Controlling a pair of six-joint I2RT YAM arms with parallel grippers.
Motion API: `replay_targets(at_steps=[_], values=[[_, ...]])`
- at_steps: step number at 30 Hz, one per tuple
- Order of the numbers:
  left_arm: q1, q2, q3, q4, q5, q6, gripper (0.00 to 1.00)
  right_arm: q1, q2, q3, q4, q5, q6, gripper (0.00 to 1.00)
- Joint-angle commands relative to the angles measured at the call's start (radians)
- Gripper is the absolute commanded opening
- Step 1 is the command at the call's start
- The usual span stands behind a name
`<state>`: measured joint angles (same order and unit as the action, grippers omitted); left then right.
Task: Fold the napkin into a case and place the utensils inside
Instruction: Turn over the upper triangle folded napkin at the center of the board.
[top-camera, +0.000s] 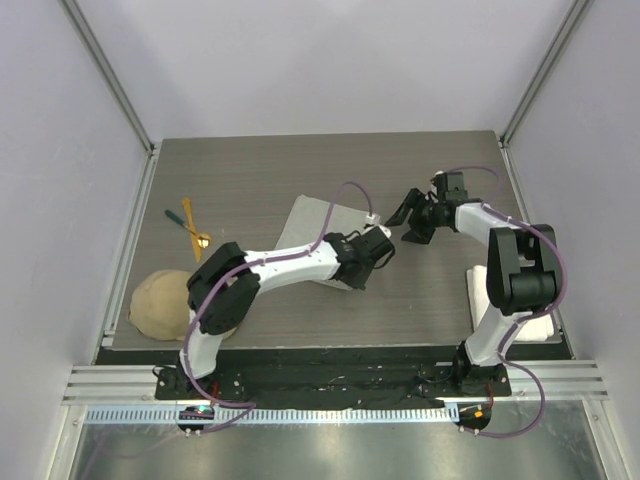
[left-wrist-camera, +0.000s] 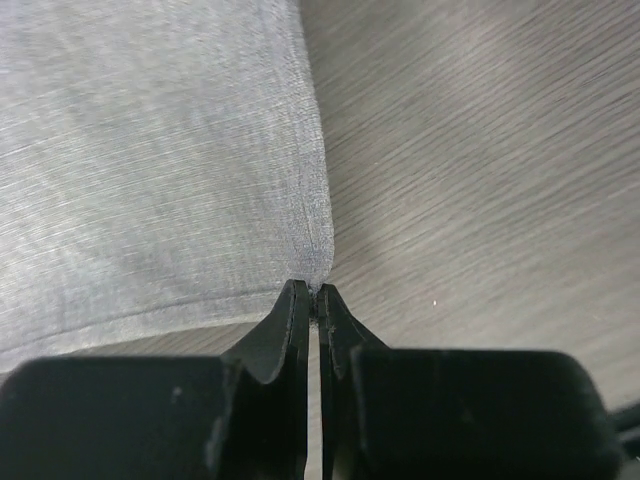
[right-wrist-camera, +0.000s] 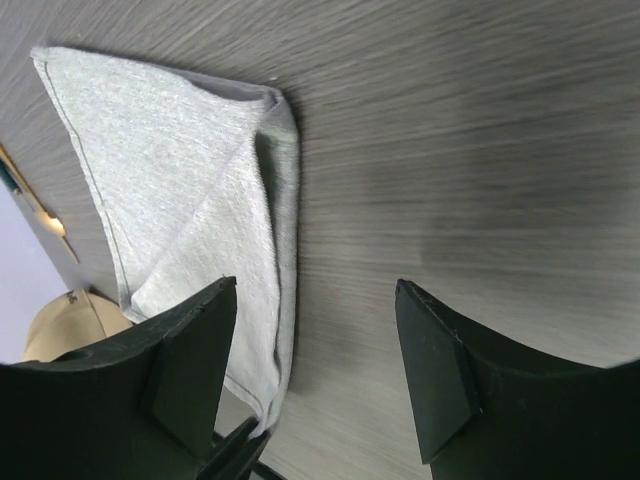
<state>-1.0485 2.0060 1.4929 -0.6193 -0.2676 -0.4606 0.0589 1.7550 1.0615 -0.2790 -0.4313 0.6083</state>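
The right gripper picks up the napkin's far corner (right-wrist-camera: 280, 117) next, on the napkin edge my left gripper holds, to turn the folded napkin over.
The light grey napkin (top-camera: 315, 222) lies folded in the middle of the table, with a diagonal flap showing on top of the napkin (right-wrist-camera: 180, 180). My left gripper (top-camera: 352, 278) is shut on its near corner, and the left gripper's (left-wrist-camera: 316, 292) jaws pinch the cloth tip while the napkin (left-wrist-camera: 150, 150) spreads ahead and to the left. My right gripper (top-camera: 412, 222) hovers open over bare table just right of the cloth; nothing sits between the right gripper's (right-wrist-camera: 316, 285) jaws. The utensils (top-camera: 190, 226) lie together at the far left, apart from both grippers.
A tan cap (top-camera: 165, 303) sits at the near left, and the cap (right-wrist-camera: 60, 325) also peeks in beside the right gripper's finger. A white towel (top-camera: 540, 325) lies under the right arm at the near right. Walls close in the table (top-camera: 430, 290) on three sides.
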Motion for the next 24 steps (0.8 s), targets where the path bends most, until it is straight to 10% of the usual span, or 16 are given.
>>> replay_targets(at_steps=[1,24], values=[[0.041,-0.122,-0.028,0.03,0.099,-0.035,0.0,0.035,0.064,0.026,0.122,-0.064,0.082,0.7],[0.074,-0.227,-0.042,0.012,0.114,-0.036,0.0,0.096,0.182,0.034,0.258,-0.02,0.169,0.59]])
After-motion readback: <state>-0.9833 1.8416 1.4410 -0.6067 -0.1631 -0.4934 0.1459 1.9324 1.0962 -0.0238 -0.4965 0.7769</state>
